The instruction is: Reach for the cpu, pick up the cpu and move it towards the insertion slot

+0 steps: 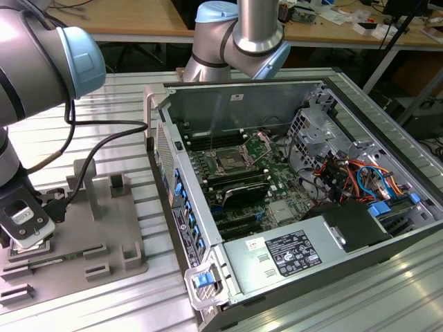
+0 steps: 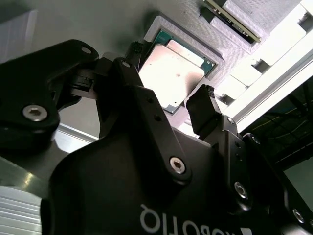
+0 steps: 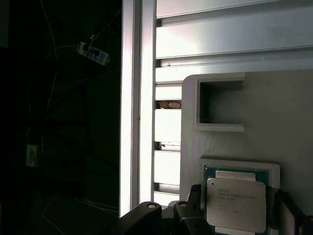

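Note:
My gripper grabs the cpu's two side edges next, since the hollow's raised rim (image 3: pixel 240 162) hugs the end of the cpu (image 3: pixel 236 203).
The cpu (image 2: pixel 173 78), a flat silvery square, lies in a shallow recess of the grey tray (image 2: pixel 98 19). In both wrist views my gripper (image 2: pixel 171 71) is open, with one black finger on each side of the chip and small gaps showing. The first wrist view shows the cpu (image 3: pixel 236 203) between the fingertips (image 3: pixel 194 193), with the gripper (image 3: pixel 238 193) low over the tray (image 3: pixel 274 112). In the exterior view the gripper (image 1: pixel 28 225) hangs over the tray (image 1: pixel 104 235) at that view's left. The insertion slot (image 1: pixel 228 163) sits on the motherboard inside the open computer case, far from the gripper.
Grey upright blocks (image 1: pixel 86 183) stand on the tray beside the gripper. The case's side wall (image 1: pixel 173 187) rises between the tray and the motherboard. A black cable (image 1: pixel 104 138) runs to the wrist. The slatted table's edge (image 3: pixel 132 98) is close to the tray.

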### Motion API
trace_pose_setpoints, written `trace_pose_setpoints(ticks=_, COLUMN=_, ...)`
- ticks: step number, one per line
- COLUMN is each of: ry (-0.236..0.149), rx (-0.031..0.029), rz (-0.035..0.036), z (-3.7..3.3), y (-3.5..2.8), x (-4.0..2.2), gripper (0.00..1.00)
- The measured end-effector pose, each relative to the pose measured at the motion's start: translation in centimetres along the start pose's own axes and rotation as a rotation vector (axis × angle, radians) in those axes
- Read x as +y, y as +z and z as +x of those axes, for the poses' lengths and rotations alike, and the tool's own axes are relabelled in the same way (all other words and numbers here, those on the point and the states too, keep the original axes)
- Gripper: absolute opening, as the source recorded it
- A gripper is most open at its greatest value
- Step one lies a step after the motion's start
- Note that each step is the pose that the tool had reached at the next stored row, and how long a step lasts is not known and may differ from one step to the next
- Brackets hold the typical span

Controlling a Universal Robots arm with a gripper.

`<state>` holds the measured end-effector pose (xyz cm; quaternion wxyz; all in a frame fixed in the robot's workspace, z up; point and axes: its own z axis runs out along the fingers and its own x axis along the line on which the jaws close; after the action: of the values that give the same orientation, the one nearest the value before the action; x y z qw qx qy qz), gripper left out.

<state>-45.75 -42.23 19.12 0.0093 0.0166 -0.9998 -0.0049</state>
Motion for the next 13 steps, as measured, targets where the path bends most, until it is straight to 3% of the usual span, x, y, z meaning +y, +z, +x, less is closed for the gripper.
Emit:
trace_pose_setpoints(ticks=6, ry=0.000, rx=0.0001, rz=0.0001, z=0.00, y=0.01, x=0.00, gripper=0.64)
trace_pose_setpoints(ticks=7, ry=0.000, rx=0.0001, rz=0.0001, z=0.00, y=0.01, x=0.00, gripper=0.56)
trace_pose_setpoints(ticks=13, ry=0.000, rx=0.0000, rz=0.0000, z=0.00, y=0.03, x=0.00, gripper=0.55)
